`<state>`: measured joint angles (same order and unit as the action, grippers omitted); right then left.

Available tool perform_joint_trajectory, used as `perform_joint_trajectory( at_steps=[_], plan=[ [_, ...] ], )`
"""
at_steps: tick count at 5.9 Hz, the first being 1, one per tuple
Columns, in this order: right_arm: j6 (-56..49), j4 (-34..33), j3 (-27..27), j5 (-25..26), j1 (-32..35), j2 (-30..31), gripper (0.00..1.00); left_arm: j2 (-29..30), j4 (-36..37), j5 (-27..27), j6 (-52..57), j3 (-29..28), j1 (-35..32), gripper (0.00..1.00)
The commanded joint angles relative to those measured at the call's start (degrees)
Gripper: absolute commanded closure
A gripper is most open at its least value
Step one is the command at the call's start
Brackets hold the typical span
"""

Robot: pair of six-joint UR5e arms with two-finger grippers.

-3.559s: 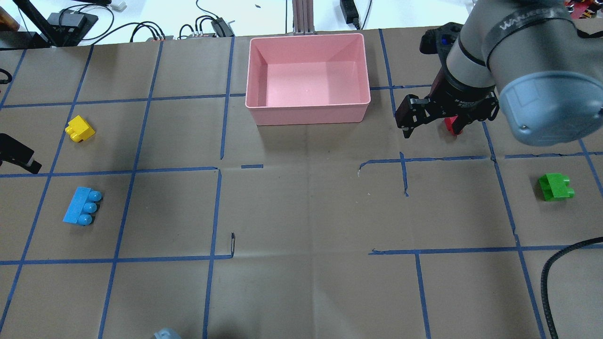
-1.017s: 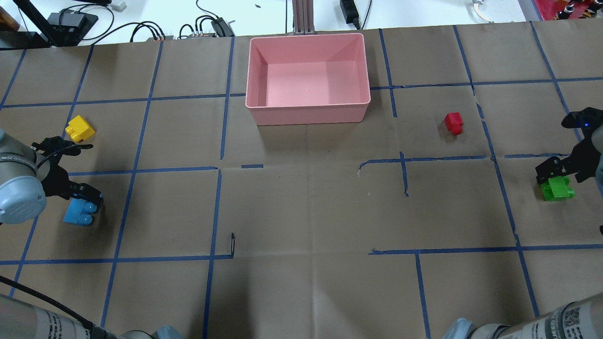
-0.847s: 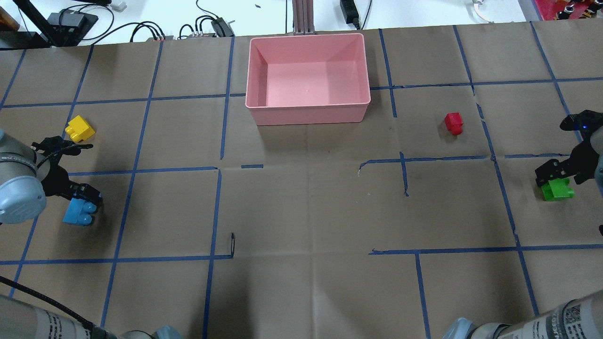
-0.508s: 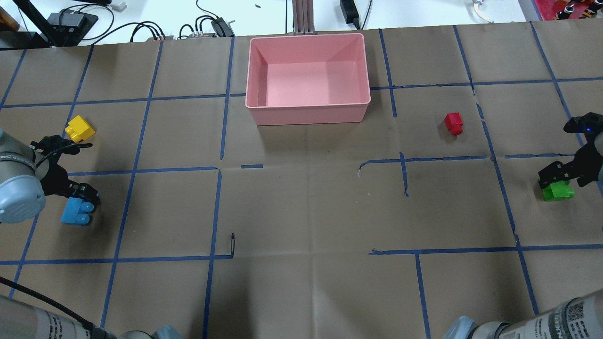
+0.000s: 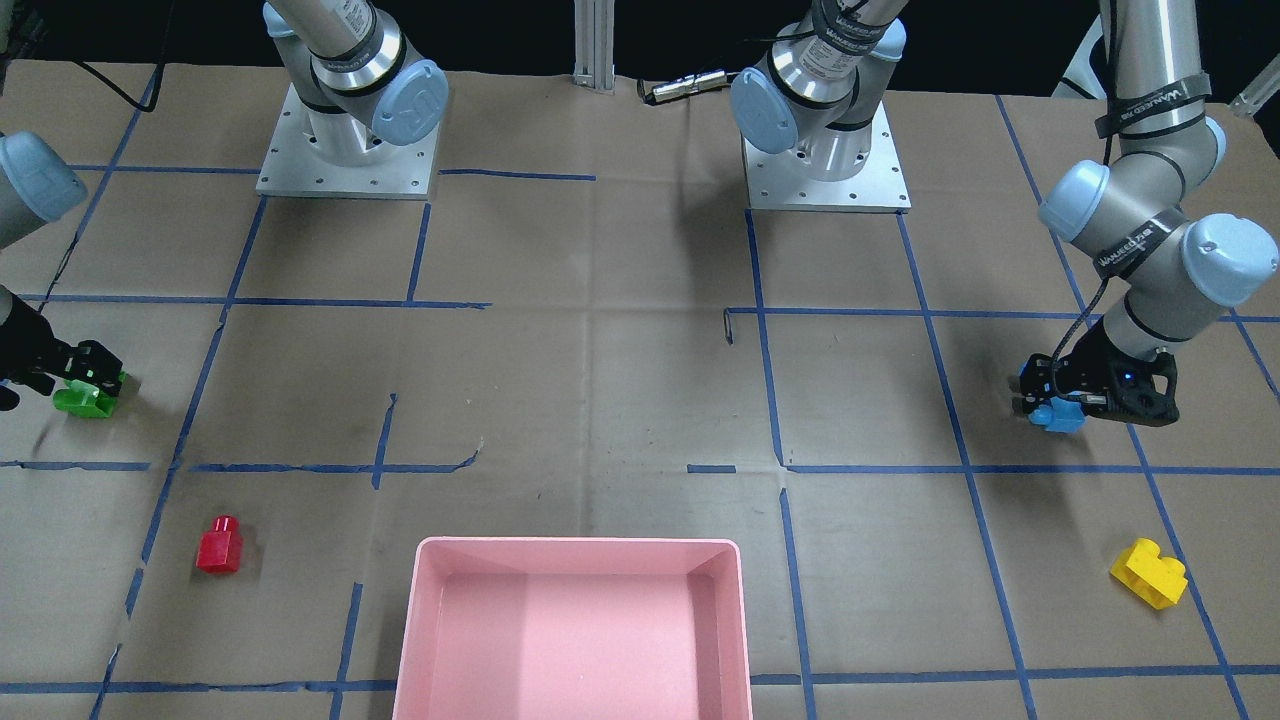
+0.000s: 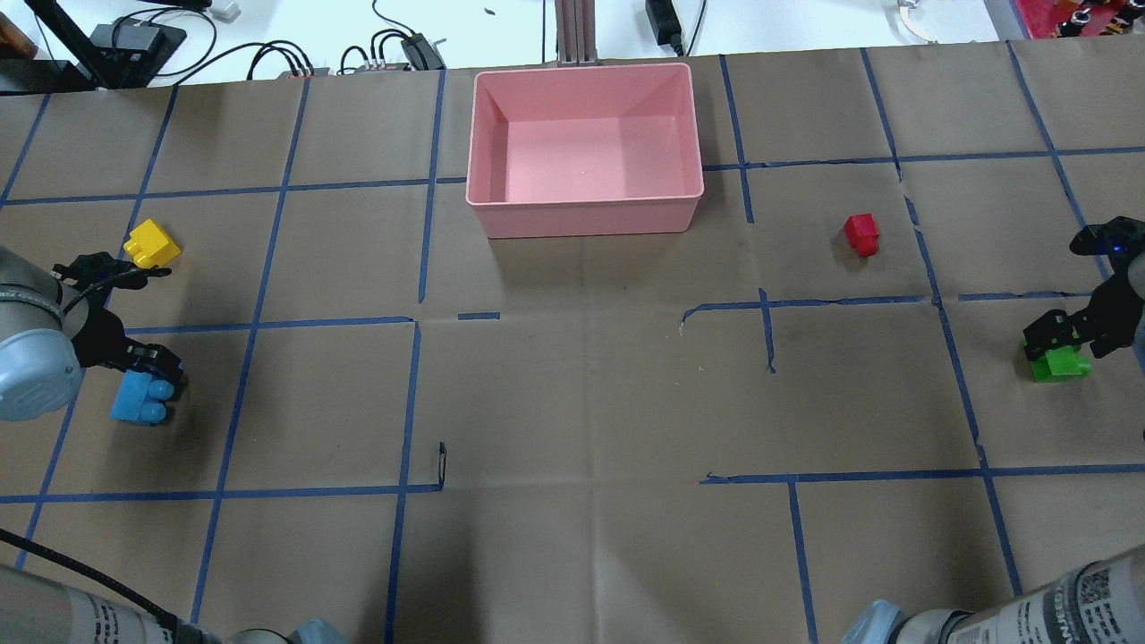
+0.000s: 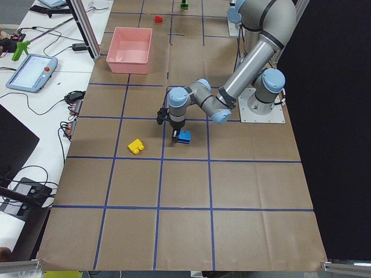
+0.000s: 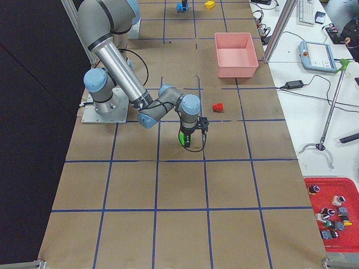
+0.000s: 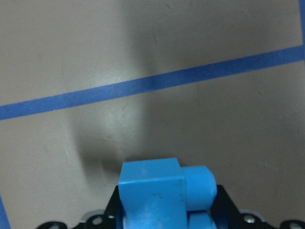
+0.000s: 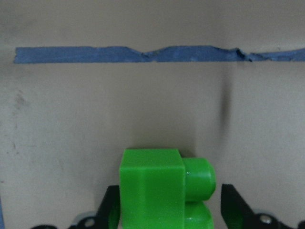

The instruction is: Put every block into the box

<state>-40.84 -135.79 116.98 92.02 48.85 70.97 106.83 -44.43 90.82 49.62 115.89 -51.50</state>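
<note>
The robot's right gripper will next put the green brick into the pink box (image 5: 578, 636), so it will grab the brick by its round studs and flat base.
The light blue brick (image 6: 139, 400) is clamped in my left gripper (image 6: 152, 380) at the table's left side. It shows between the jaws in the left wrist view (image 9: 152, 191), with a shadow on the paper under it. My right gripper (image 6: 1060, 344) is open and straddles the green brick (image 6: 1058, 364) at the far right. In the right wrist view the green brick (image 10: 152, 186) rests on the paper with a small gap to one finger (image 10: 236, 205). The yellow brick (image 6: 152, 244) and the red brick (image 6: 862, 233) lie loose. The pink box (image 6: 581, 219) holds nothing.
The table is brown paper with a blue tape grid. The arm bases (image 5: 345, 150) stand at the robot's edge. Cables and power units (image 6: 394, 49) lie beyond the far edge behind the box. A tablet (image 7: 32, 72) lies on a side bench.
The right arm left the red brick and came down around the green one. The left arm came in and took hold of the blue brick, which has since shifted slightly left and up.
</note>
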Motion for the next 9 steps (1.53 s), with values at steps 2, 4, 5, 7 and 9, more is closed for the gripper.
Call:
perform_joint_trajectory(
  at_steps=[2,4,5,7,9],
  plan=[
    [0.33,3.57,-1.22,0.18,0.02,1.53,0.96,-3.65,-32.26,-0.55,-7.38,-22.98,-4.38,0.87],
    [0.59,10.87,-8.93,-0.95,1.42,4.43,0.97,2.47,-38.10,-1.87,-17.31,-36.03,-12.18,0.87],
    [0.15,11.24,-12.36,-5.57,2.73,4.53,0.97,7.38,-38.10,-5.18,-30.76,-43.92,-19.79,0.87],
    [-0.81,11.07,-20.87,-6.50,9.47,4.53,0.97,21.33,-43.16,-4.87,-46.99,-65.77,-33.87,0.87],
    [1.36,10.64,-24.52,-11.11,15.11,2.52,0.97,29.63,-44.52,-4.78,-61.57,-75.18,-43.64,0.87]
  ],
)
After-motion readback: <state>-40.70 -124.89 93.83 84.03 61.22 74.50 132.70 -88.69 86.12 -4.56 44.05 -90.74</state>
